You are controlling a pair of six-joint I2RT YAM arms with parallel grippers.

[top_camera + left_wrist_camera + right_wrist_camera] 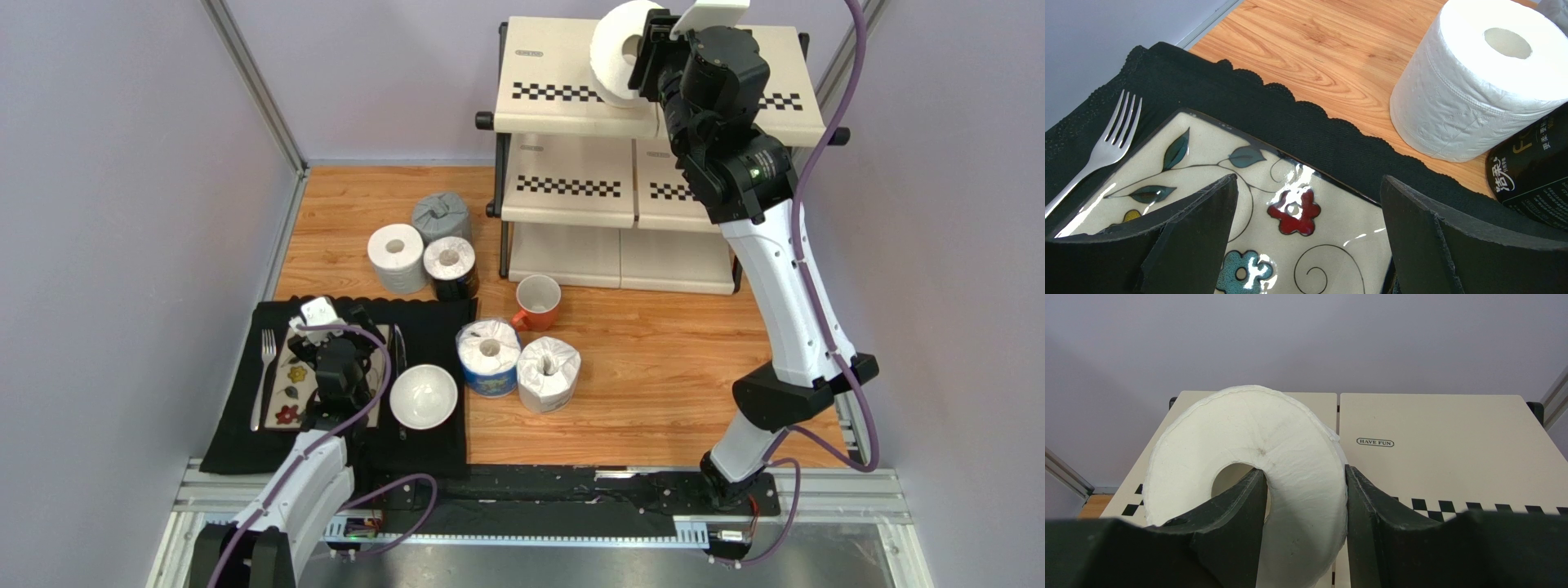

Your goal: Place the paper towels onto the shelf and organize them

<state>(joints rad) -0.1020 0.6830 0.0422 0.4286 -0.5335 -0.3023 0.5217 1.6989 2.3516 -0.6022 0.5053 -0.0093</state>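
Observation:
The white roll is tilted but over the shelf's flat, empty top level, so my right gripper should release it.
My right gripper (644,55) is shut on a plain white paper towel roll (621,47), one finger in its hollow core and one outside, above the top tier of the cream checkered shelf (552,86). The wrist view shows the roll (1290,435) between the fingers (1235,508) over the shelf top (1444,447). On the table stand a plain white roll (395,255), a grey one (440,217), a black one (450,263), a blue one (488,355) and a clear-white one (548,371). My left gripper (321,333) is open and empty over a flowered plate (1339,233).
An orange mug (537,301) stands in front of the shelf. A white bowl (423,395), the plate (294,374) and a fork (266,368) lie on a black mat (233,429). The left wrist view shows the white roll (1481,79) and black roll (1536,165) just beyond the mat.

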